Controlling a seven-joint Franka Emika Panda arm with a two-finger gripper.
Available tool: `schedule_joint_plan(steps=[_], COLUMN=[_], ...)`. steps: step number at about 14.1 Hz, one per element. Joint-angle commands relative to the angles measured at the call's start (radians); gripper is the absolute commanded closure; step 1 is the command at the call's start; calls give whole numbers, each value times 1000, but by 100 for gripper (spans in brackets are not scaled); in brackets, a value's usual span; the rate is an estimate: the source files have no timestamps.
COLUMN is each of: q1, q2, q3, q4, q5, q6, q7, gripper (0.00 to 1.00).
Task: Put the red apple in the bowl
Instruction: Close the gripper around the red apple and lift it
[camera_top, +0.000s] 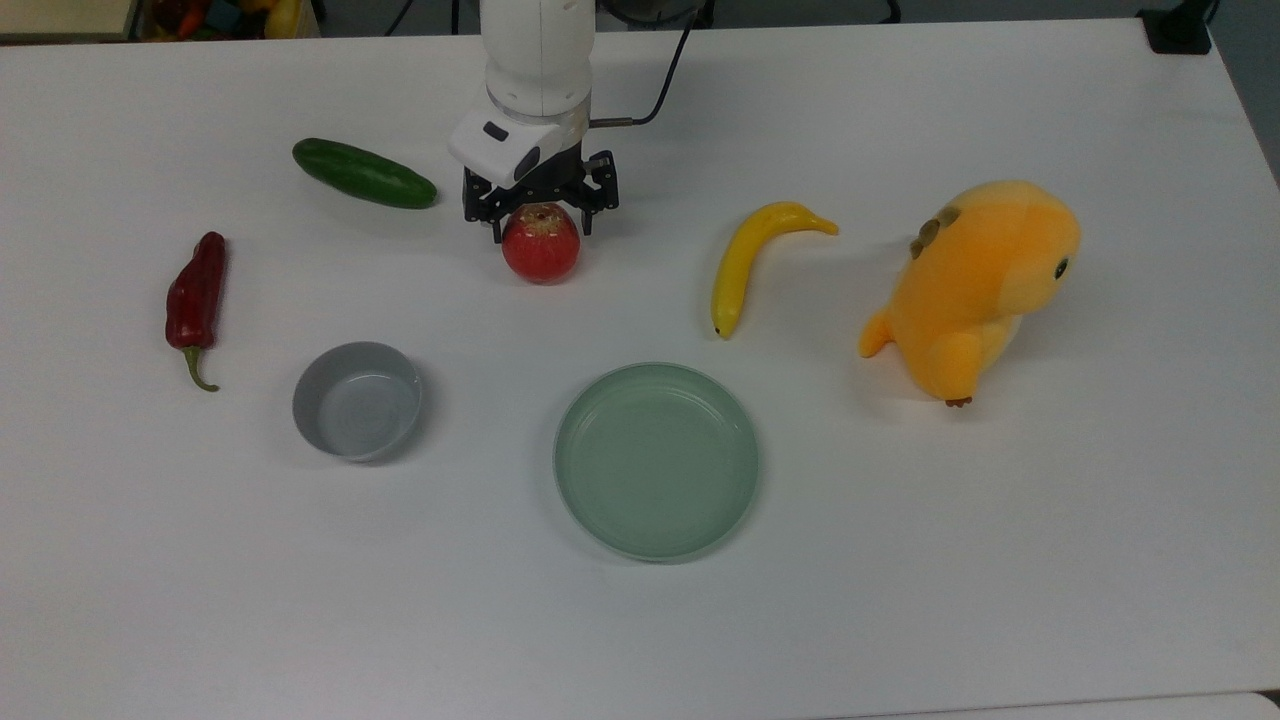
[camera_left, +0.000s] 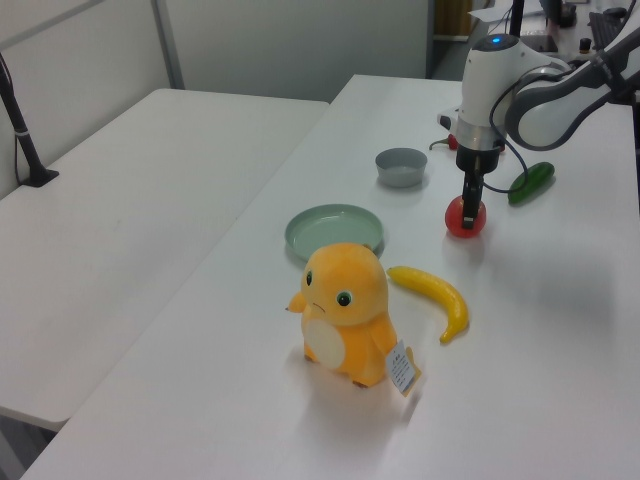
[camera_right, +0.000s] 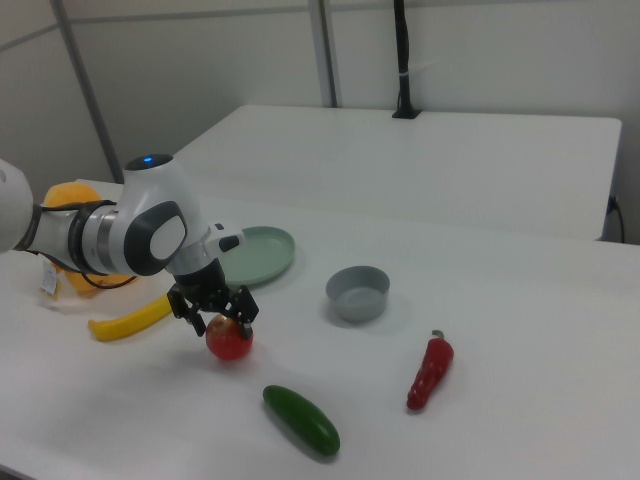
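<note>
The gripper grabs the apple by its upper half (camera_left: 461, 208) next, to put the red apple in the small grey bowl (camera_left: 401, 166).
The red apple (camera_top: 541, 248) (camera_left: 465, 220) (camera_right: 229, 342) rests on the white table, in the middle toward the far side in the top view. My gripper (camera_top: 541, 230) (camera_left: 467, 203) (camera_right: 215, 322) is low over it and open, with one finger on either side of the apple's upper half. I cannot tell whether the fingers touch the fruit. The small grey bowl (camera_top: 357, 400) (camera_left: 401, 166) (camera_right: 357, 292) stands empty, nearer the front and to the top view's left of the apple.
A cucumber (camera_top: 364, 173) lies just to the top view's left of the gripper, and a dark-red chili (camera_top: 196, 300) further left. A banana (camera_top: 745, 262) and an orange plush toy (camera_top: 970, 285) sit on the top view's right. A pale-green plate (camera_top: 656, 460) lies in front.
</note>
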Motion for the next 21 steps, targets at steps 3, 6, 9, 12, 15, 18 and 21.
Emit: schedule_joint_plan(steps=[3, 6, 9, 12, 15, 18, 21], q1=[-2, -2, -3, -3, -9, -14, -31], q2=[-8, -5, -5, -11, -38, -43, -29], q3=[2, 4, 4, 2, 4, 4, 5], q4=[-32, -33, -32, -32, -5, 78, 250], q5=[-61, -74, -74, -74, -72, -61, -9], q6=[45, 64, 64, 62, 45, -46, -217], q7=[7, -2, -3, -3, 7, 10, 1], gripper=[29, 73, 100, 100, 100, 100, 100])
